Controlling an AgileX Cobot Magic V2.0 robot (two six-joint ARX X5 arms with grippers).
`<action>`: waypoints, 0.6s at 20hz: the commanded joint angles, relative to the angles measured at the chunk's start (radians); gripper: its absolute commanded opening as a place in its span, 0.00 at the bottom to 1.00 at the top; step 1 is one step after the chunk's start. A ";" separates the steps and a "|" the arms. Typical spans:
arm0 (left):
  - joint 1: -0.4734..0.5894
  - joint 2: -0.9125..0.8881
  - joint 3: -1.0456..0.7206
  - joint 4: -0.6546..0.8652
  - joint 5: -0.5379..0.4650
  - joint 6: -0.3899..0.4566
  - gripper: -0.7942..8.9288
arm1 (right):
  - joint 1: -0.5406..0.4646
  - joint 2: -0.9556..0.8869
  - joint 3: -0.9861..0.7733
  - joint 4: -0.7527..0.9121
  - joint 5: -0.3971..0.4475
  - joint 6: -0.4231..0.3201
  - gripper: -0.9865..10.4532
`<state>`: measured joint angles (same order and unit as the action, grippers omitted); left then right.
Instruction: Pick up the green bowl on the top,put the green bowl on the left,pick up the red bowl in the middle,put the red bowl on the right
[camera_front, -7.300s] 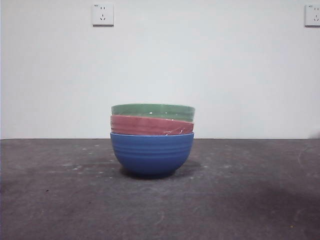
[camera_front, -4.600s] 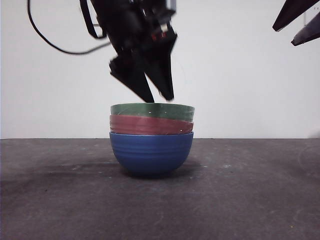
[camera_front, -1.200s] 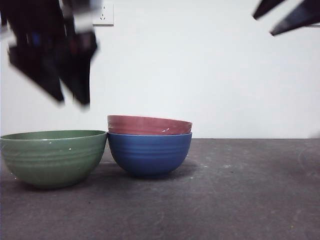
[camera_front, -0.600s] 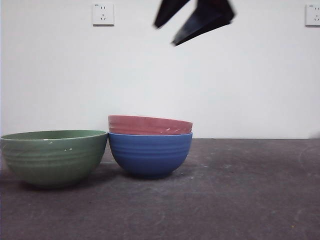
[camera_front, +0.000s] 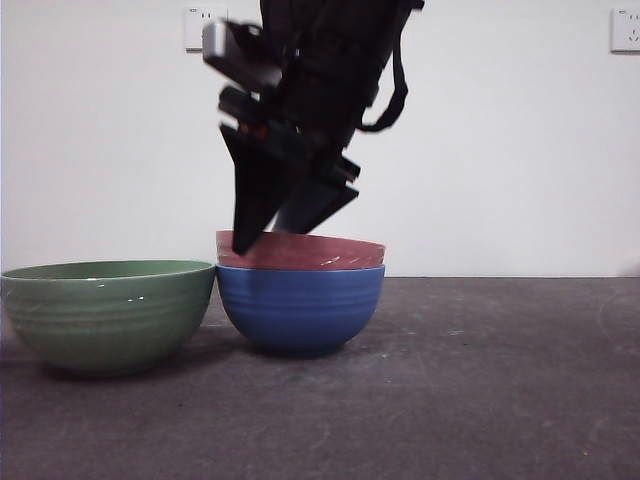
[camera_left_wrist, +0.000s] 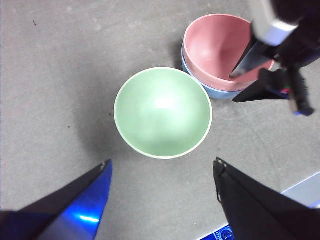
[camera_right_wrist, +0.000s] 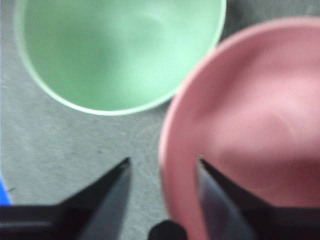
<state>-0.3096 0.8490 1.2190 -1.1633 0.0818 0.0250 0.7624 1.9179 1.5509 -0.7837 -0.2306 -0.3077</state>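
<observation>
The red bowl's next hold is by its rim (camera_right_wrist: 169, 150), and my right gripper will take it there. Then it can set the red bowl apart from the blue bowl.
The green bowl (camera_front: 108, 312) stands upright on the table at the left, touching or nearly touching the blue bowl (camera_front: 300, 308). The red bowl (camera_front: 300, 250) sits nested in the blue bowl. My right gripper (camera_front: 268, 235) has come from above, open, its jaws astride the red bowl's left rim: one inside, one outside (camera_right_wrist: 164, 161). The right wrist view shows the red bowl (camera_right_wrist: 255, 110) and green bowl (camera_right_wrist: 120, 50). My left gripper (camera_left_wrist: 162, 161) is open and empty, high above the green bowl (camera_left_wrist: 163, 112), and sees the red bowl (camera_left_wrist: 215, 45) and right gripper (camera_left_wrist: 232, 89).
The dark table (camera_front: 480, 380) stretches to the right of the blue bowl. Two wall sockets (camera_front: 205, 28) (camera_front: 625, 30) are on the white wall behind. A pale object's edge (camera_left_wrist: 305, 190) shows at the corner of the left wrist view.
The green bowl has gone from the stack's top to the table at the left. The left gripper has left the front view. The right gripper has dropped onto the red bowl's left rim.
</observation>
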 joint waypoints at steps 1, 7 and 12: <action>0.003 -0.002 -0.002 0.021 -0.002 0.005 0.44 | 0.001 0.010 -0.001 0.010 0.002 -0.016 0.16; 0.003 0.018 -0.002 0.042 -0.002 0.006 0.44 | 0.004 0.010 -0.001 0.015 0.005 -0.027 0.08; 0.003 0.030 -0.002 0.056 -0.003 0.009 0.44 | 0.011 -0.023 0.000 0.033 0.023 -0.035 0.08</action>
<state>-0.3096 0.8780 1.2190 -1.1164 0.0814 0.0254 0.7677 1.9087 1.5555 -0.7559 -0.2047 -0.3408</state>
